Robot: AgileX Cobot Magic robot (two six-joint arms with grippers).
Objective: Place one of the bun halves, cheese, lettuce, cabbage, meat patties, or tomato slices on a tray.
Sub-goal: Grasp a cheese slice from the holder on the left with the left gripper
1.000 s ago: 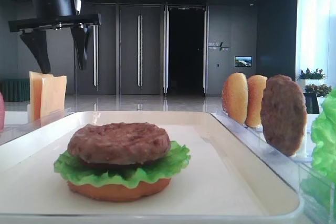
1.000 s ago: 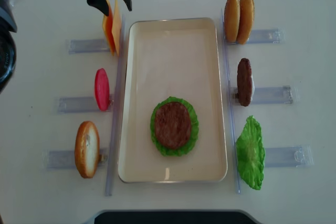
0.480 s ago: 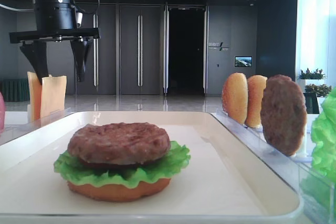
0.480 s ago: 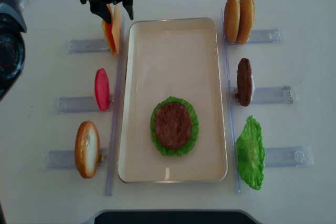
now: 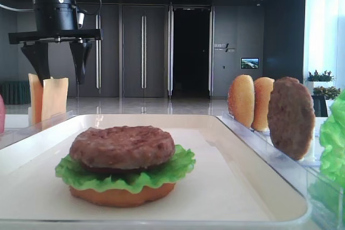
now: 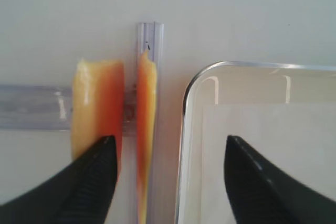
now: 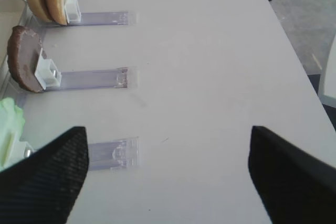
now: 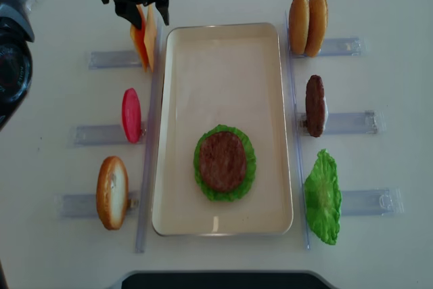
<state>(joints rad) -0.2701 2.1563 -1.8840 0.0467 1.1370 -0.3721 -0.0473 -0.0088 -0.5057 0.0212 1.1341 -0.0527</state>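
Note:
The clear holder (image 8: 114, 59) covers the bottom of the cheese slice nearest the tray, so my left gripper next needs to pinch that slice by its free top edge (image 8: 150, 38).
Two yellow-orange cheese slices (image 6: 97, 108) (image 6: 147, 114) stand on edge in a clear holder left of the tray (image 6: 186, 108). My left gripper (image 6: 169, 140) hangs open just above them. The right slice lies between its fingers, and the left fingertip (image 6: 102, 156) sits over the left slice. From the front view the gripper (image 5: 59, 63) is above the cheese (image 5: 54, 98). On the cream tray (image 8: 223, 38) sits a stack of bun, lettuce (image 8: 249, 167) and meat patty (image 8: 222, 160). My right gripper (image 7: 168, 129) stands open over bare table.
A red tomato slice (image 8: 131, 114) and a bun half (image 8: 111, 192) stand in holders left of the tray. To its right are two bun halves (image 8: 308, 24), a meat patty (image 8: 314, 105) and a lettuce leaf (image 8: 323, 196). In the right wrist view, the end of a clear holder (image 7: 113, 153) shows beside the left finger.
The left gripper has come down a little toward the cheese, and its fingers have drawn slightly closer together. Nothing else has moved.

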